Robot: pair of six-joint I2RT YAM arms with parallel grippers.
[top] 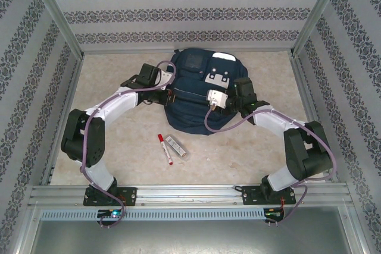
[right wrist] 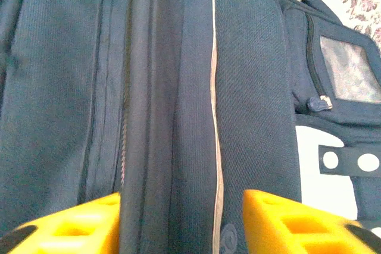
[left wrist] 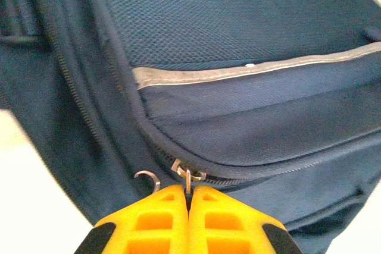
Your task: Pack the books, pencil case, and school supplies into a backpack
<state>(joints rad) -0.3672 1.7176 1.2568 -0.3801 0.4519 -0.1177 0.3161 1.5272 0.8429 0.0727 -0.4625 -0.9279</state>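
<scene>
I should move my left gripper about 7 cm outward and about 2 cm down first, since the zipper pull (left wrist: 188,178) sits short on the backpack's curved rim and opening my left gripper now would leave it short.
The navy backpack (top: 191,120) lies flat at the middle of the table. My left gripper (left wrist: 189,197) sits at its left side, shut on a small metal zipper pull (left wrist: 188,178) of a zipper that still looks shut. My right gripper (right wrist: 181,206) is open over the backpack's right side, its yellow fingers (right wrist: 274,212) standing apart over a fold of navy fabric (right wrist: 256,87) with a pale stripe. In front of the backpack, on the bare table, lie the red-capped white marker (top: 165,149) and the clear pencil case (top: 176,146). The books are out of view.
Metal frame posts and patterned walls close in the table on the left, right and back. A metal rail (top: 190,193) runs along the near edge between the arm bases. A loose metal ring (left wrist: 147,178) hangs beside the held zipper pull.
</scene>
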